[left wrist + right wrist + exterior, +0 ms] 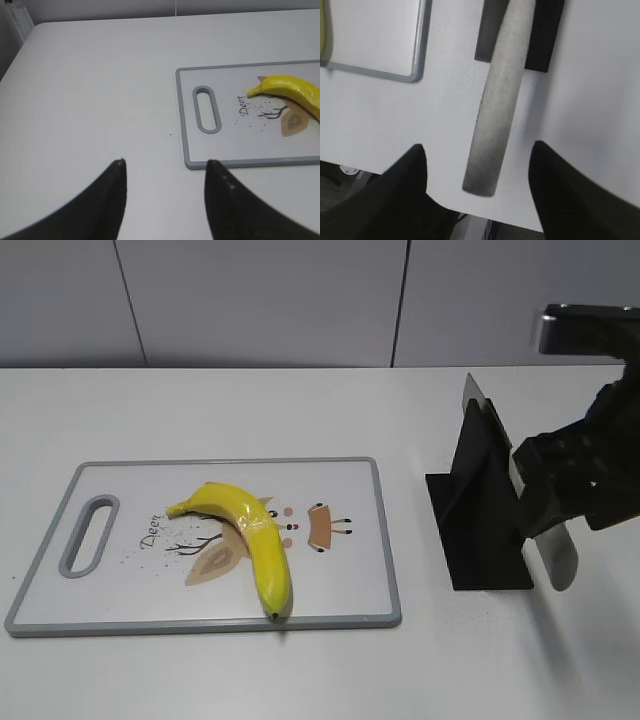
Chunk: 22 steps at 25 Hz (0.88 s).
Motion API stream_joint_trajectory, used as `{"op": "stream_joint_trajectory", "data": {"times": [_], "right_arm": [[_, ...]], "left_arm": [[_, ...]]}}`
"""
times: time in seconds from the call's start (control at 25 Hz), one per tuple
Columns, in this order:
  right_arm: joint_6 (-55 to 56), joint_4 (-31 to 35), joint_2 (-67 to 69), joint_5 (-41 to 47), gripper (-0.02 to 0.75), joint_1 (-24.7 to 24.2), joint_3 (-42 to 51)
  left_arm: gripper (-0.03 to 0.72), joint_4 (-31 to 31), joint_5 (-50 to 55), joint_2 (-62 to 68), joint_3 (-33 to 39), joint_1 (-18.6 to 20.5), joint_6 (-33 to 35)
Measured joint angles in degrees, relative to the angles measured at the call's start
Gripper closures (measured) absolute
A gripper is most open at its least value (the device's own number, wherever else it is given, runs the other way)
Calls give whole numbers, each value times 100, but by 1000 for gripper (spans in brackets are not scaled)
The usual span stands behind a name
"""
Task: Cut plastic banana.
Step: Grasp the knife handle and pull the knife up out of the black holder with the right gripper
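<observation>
I will next grab the knife by its grey round handle point(552, 555) with my right gripper, since the knife's bare blade point(474, 391) sticks up past the black stand.
The plastic banana point(250, 530) is glossy yellow with a shiny band round its middle. It lies on a white cutting board point(385, 540). The left wrist view shows its stem end point(290, 89). A knife with a grey round handle point(552, 555) rests in a black stand point(480, 525) right of the board. My right gripper point(535, 490) is open, and the knife handle point(495, 115) lies between its fingers point(477, 146) without touching them. My left gripper point(166, 162) is open and empty over bare table, left of the board's handle end point(206, 110). It does not show in the exterior view.
The board's grey rim and corner point(417, 60) lie left of the stand in the right wrist view. The table's front edge point(485, 212) runs just under the right gripper. A grey wall point(260, 300) stands behind the table.
</observation>
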Motion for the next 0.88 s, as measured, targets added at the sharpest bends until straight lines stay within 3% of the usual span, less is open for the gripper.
{"op": "stream_joint_trajectory", "data": {"times": [0.32,0.48,0.6,0.88], "right_arm": [[116,-106,943,-514,251,0,-12],[188,-106,1144,-567,351,0,-12],[277,-144,1181,-527,521,0,-12],[409,-168,1131,-495,541,-14,-19]], "left_arm": [[198,0,0,0,0,0,0],[198,0,0,0,0,0,0],[198,0,0,0,0,0,0],[198,0,0,0,0,0,0]]}}
